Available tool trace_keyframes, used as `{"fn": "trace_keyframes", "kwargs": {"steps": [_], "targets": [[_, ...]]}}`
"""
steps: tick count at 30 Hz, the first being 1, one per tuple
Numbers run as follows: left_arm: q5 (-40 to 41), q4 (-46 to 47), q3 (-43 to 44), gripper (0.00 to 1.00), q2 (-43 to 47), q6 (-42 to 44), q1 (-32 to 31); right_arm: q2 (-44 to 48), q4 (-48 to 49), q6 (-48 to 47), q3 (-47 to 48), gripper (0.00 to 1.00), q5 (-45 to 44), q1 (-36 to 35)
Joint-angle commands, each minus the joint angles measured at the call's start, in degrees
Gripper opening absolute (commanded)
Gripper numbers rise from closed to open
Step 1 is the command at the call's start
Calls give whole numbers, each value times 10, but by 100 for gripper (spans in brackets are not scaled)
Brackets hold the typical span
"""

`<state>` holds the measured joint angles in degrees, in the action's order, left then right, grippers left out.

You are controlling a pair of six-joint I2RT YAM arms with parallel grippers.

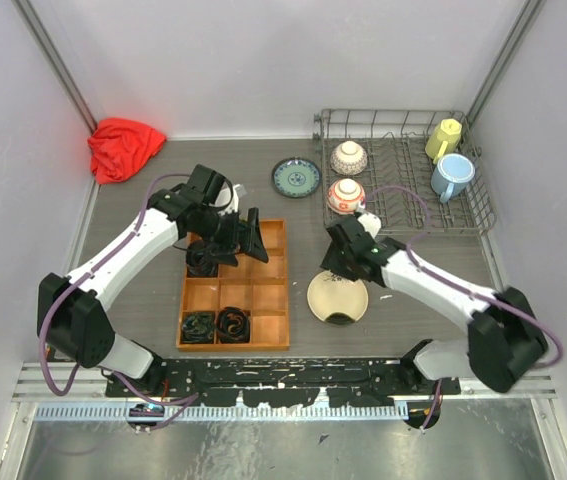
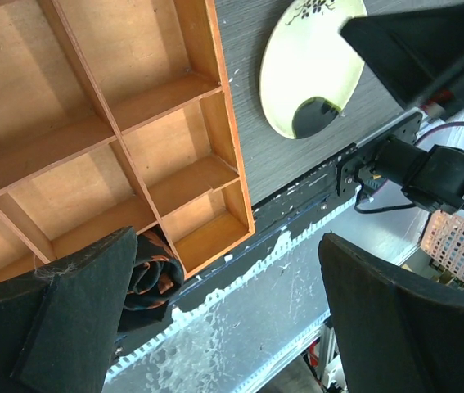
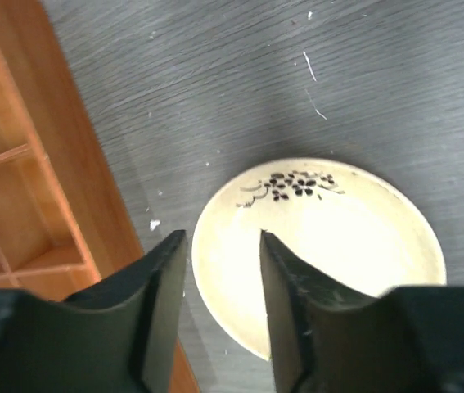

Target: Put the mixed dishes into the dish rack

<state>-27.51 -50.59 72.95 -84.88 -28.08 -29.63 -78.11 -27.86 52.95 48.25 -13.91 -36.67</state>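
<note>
My right gripper takes hold of the cream plate by its rim (image 1: pixel 311 288) next, so the opposite edge stays free to stand the plate in the dish rack (image 1: pixel 403 225).
The grey wire dish rack (image 1: pixel 403 225) stands at the back right. In it are a pale yellow mug (image 1: pixel 444 138), a light blue cup (image 1: pixel 452 176) and two white-and-red bowls (image 1: pixel 349 157) (image 1: pixel 346 196). The small teal plate (image 1: pixel 296 177) lies on the table left of the rack. The cream plate (image 1: pixel 338 298) lies flat near the front; it also shows in the right wrist view (image 3: pixel 354 237) and the left wrist view (image 2: pixel 313 65). My right gripper (image 3: pixel 222 262) is open above the plate, and shows from above (image 1: pixel 338 262). My left gripper (image 1: pixel 253 238) is open and empty over the wooden tray.
The orange-brown wooden compartment tray (image 1: pixel 281 285) lies left of the cream plate, with dark rolled items (image 1: pixel 218 325) in its front cells. A red cloth (image 1: pixel 123 148) sits at the back left corner. The tray's edge (image 3: pixel 68 188) is close to my right gripper.
</note>
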Motion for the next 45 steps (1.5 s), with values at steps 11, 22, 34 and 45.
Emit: {"fn": "trace_keyframes", "kwargs": {"steps": [11, 22, 34, 45], "targets": [[-36, 20, 8, 99, -28, 22, 1, 294, -109, 134, -182, 61, -29, -2], [-35, 8, 14, 98, -24, 33, 1, 269, -78, 164, -232, 65, -37, -2], [-31, -2, 19, 98, -27, 37, 1, 286, 38, 193, -314, 64, -30, -2], [-28, -1, 18, 98, -29, 31, 1, 259, 90, 207, -338, 54, -32, -2]]}}
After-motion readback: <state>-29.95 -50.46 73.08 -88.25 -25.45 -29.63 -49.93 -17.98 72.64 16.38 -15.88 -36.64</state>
